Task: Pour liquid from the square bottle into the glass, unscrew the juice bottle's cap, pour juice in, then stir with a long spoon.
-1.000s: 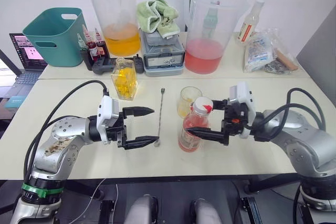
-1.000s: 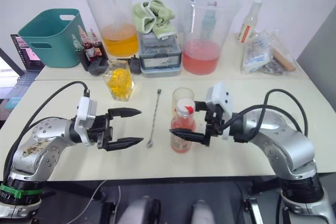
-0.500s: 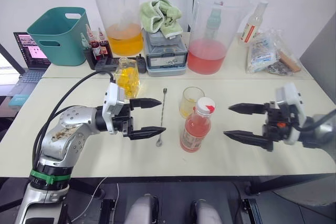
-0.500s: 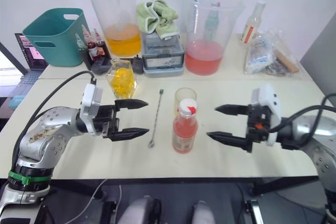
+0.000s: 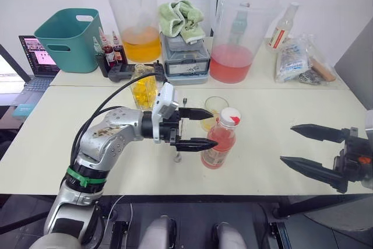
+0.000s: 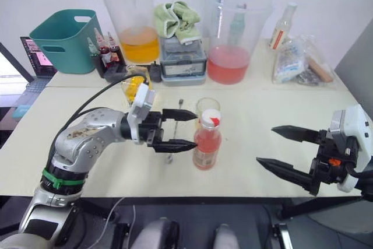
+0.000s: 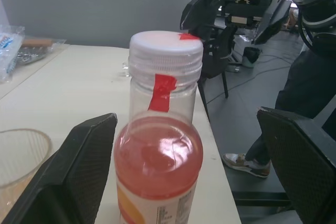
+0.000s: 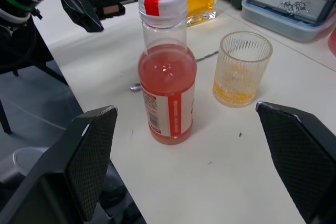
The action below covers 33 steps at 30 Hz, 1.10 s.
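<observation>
The juice bottle will open for pouring into the glass (image 5: 214,109) once its cap is unscrewed, so my left gripper will next grab the bottle below its white cap (image 5: 229,116).
The juice bottle (image 5: 220,144), pink liquid inside and its white cap (image 5: 229,116) on, stands upright at the table's middle. Just behind it is the glass (image 5: 214,109) with a little yellow liquid at the bottom. My left gripper (image 5: 213,126) is open, its fingertips reaching the bottle's left side; in the left wrist view the juice bottle (image 7: 157,166) stands between the two fingers (image 7: 68,177). The long spoon (image 5: 180,129) lies flat under that gripper. The square bottle (image 5: 144,88) stands behind my left arm. My right gripper (image 5: 288,143) is open, well right of the bottle.
Along the back stand a teal bin (image 5: 67,39), a beaker of orange liquid (image 5: 135,18), a grey box (image 5: 185,56) with a green cloth, a beaker of pink liquid (image 5: 236,33), dropper bottles (image 5: 108,51), a slim bottle (image 5: 282,26) and a plastic bag (image 5: 294,56).
My left gripper has moved right, up to the juice bottle. My right gripper has let go of the bottle and drawn back to the right, staying open.
</observation>
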{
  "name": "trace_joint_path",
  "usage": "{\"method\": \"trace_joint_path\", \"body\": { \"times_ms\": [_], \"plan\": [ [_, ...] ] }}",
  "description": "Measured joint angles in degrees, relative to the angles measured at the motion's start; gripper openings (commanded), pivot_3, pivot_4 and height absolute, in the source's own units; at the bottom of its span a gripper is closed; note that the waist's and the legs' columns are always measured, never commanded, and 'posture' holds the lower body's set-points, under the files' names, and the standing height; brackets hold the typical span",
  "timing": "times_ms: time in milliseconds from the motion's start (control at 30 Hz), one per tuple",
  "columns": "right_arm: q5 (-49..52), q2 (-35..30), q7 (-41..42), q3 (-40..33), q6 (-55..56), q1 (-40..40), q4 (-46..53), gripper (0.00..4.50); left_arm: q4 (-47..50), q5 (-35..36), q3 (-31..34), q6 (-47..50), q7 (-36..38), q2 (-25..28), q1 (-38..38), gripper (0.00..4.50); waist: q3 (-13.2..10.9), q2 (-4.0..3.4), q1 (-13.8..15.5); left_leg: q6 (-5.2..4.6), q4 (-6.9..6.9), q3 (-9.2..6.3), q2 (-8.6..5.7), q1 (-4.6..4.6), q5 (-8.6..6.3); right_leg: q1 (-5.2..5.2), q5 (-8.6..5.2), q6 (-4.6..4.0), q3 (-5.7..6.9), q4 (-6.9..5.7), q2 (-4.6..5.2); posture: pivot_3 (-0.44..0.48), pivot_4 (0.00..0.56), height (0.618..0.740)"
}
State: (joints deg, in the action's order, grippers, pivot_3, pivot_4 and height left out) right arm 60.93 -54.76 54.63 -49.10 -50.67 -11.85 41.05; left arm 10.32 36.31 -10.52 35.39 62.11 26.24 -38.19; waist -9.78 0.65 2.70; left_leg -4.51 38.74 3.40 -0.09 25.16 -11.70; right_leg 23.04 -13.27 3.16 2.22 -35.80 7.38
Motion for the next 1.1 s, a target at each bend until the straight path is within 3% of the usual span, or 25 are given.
{"method": "trace_joint_path", "body": {
  "times_ms": [567,833,1100],
  "plan": [
    [8.15,0.43,-10.12,-2.01,1.13,-3.11,4.76,4.49,-6.9,-9.24,-4.7,-3.05,-1.96,-7.63,-3.88,4.5,-0.01,0.02,0.07,-0.04,0.03,-0.01,0.0,0.04,-0.02,0.02,-0.01,0.01,-0.03,0.01,0.0,0.0,0.15,0.736],
    [8.32,0.33,-10.9,-1.65,2.79,-3.68,4.89,4.5,-6.31,-9.29,-4.97,-1.61,-3.43,-8.97,-5.65,2.07,-0.01,0.02,-0.09,-0.05,0.03,-0.01,0.0,0.04,-0.03,0.02,-0.02,0.02,-0.03,0.01,0.0,0.0,0.15,0.736],
    [7.21,0.15,-10.55,0.52,4.53,-3.0,4.76,4.5,-6.31,-9.71,-5.12,-1.72,-3.36,-8.45,-6.03,2.07,-0.01,0.02,-0.2,-0.06,0.03,-0.01,-0.01,0.04,-0.04,0.02,-0.02,0.03,-0.03,0.01,0.0,0.0,0.15,0.736]
  ]
}}
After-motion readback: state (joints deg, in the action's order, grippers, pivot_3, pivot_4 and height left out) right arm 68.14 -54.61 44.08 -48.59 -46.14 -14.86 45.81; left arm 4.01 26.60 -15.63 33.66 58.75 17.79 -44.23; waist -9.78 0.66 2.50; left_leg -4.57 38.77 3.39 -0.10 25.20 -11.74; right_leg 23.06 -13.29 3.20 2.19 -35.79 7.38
